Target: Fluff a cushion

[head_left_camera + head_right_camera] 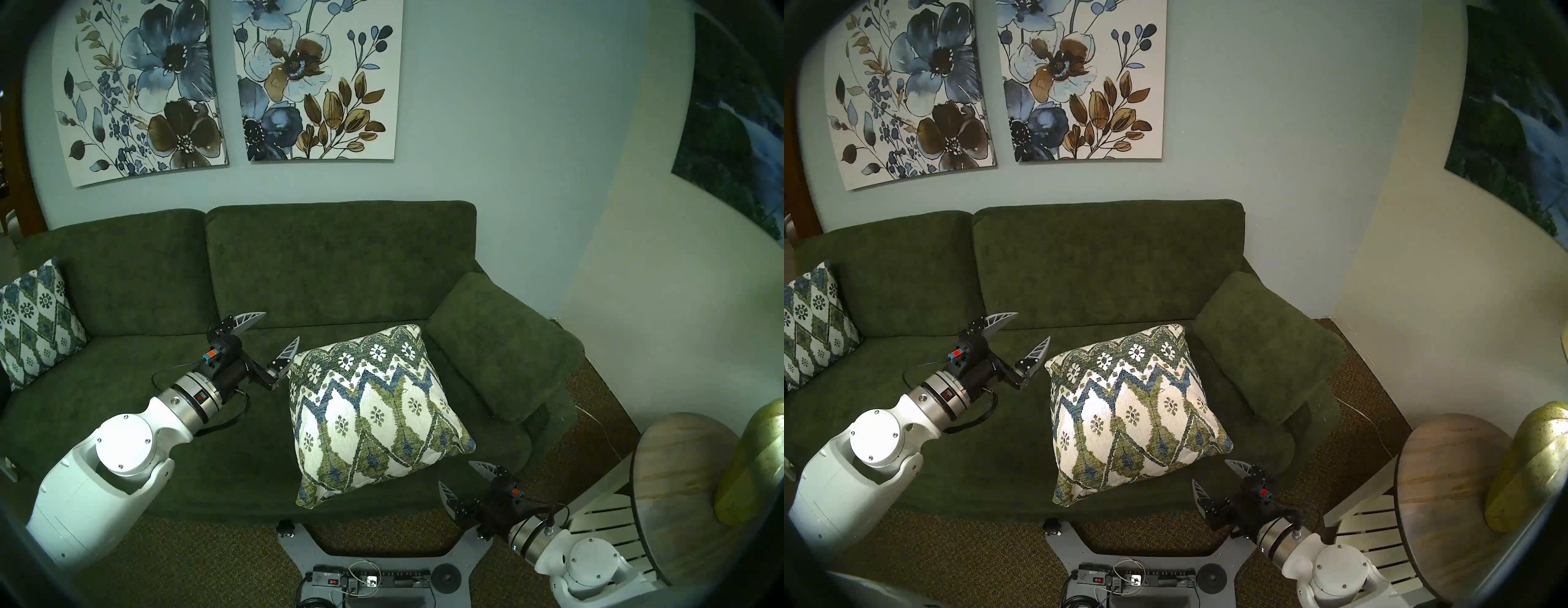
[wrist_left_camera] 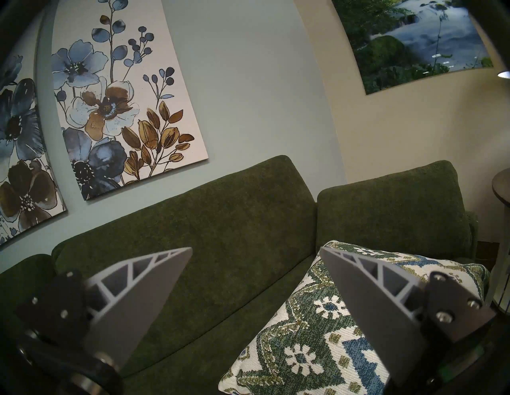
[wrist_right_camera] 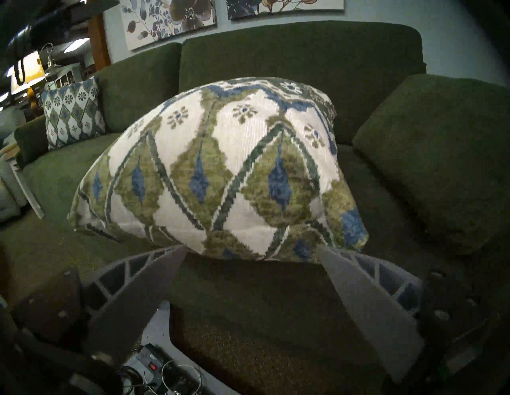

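I should grab the cushion by its narrow blue-tipped front corner [image 1: 467, 445] with my right gripper next. The cushion's plump middle [image 1: 373, 413] is wider than the gripper's open fingers.
The cushion [image 1: 373, 407] [image 1: 1132, 407] [image 2: 317, 331] [image 3: 220, 171], cream with olive and blue zigzags and flower medallions, lies plump on the right half of the green sofa seat [image 1: 237, 446]. My left gripper [image 1: 280, 327] [image 1: 1032, 327] [image 2: 256, 251] hovers open just left of the cushion's far-left corner, its right finger close beside that corner, nothing between the fingers. My right gripper [image 1: 458, 473] [image 1: 1210, 471] [image 3: 251, 249] is open at the sofa's front edge, just below the cushion's near-right corner, apart from it.
A second patterned cushion [image 1: 34, 327] [image 3: 73, 115] leans at the sofa's left end. The padded armrest [image 1: 500, 344] rises right of the cushion. A round wooden side table [image 1: 687, 488] with a yellow-green lamp base [image 1: 755, 463] stands at the right. My base with a power strip [image 1: 369, 581] sits in front.
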